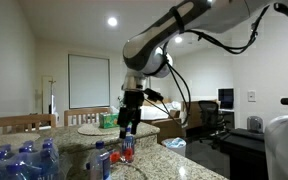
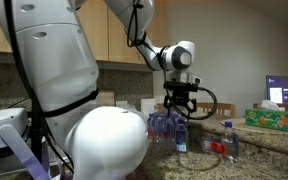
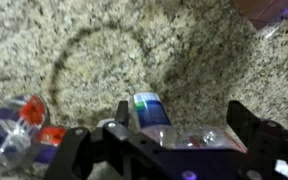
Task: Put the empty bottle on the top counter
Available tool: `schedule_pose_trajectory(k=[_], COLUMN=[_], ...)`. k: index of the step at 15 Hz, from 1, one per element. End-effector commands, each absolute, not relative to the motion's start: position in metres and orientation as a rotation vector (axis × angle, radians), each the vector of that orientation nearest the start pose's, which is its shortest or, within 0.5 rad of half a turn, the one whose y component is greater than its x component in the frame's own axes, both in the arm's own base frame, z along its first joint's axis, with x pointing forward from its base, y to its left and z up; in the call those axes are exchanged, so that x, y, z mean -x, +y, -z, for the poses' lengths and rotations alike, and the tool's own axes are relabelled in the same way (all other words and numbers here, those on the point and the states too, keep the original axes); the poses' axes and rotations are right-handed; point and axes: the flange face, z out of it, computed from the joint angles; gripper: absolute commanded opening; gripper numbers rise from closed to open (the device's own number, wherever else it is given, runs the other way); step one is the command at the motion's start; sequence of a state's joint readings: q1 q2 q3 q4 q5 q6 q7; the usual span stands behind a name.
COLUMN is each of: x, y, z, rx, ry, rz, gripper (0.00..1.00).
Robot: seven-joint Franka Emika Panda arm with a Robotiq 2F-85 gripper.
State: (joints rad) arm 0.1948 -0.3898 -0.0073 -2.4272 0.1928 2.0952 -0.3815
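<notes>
I should next grab the empty bottle's cap end from above. The bottle's base stays free to set it upright on the top counter.
The empty bottle [image 3: 151, 108], clear with a blue label band and a blue cap, stands between my gripper's [image 3: 179, 125] two dark fingers, close to the left one. The fingers are wide apart, so the gripper is open above it. In both exterior views the gripper [image 1: 131, 112] [image 2: 181, 105] hangs straight down over the bottle [image 1: 125, 131] [image 2: 181, 136] on the lower granite surface [image 1: 179, 165]. The top counter [image 1: 44, 133] [image 2: 284, 133] is the raised granite ledge behind it.
A bottle with red contents [image 3: 24, 130] [image 1: 127, 152] lies close beside the empty one. A wrapped pack of blue-capped bottles [image 1: 24, 160] [image 2: 162, 125] sits nearby. A green box [image 1: 107, 120] [image 2: 276, 120] rests on the raised ledge. Another small bottle [image 2: 229, 140] stands on the lower surface.
</notes>
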Motion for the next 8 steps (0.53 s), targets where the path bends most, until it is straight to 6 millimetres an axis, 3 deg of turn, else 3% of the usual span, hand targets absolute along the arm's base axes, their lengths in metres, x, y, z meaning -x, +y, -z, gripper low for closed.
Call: schedule_pose_trajectory(k=[1, 3, 8], x=[-0.473, -0.502, -0.561], y=[0.159, 0.176, 0.177], z=[-0.48, -0.478, -0.42], rx=[2.946, 2.973, 2.972], ry=[-0.897, -0.93, -0.931], rz=[0.274, 0.39, 0.253], gripper=[1.0, 1.0, 1.0])
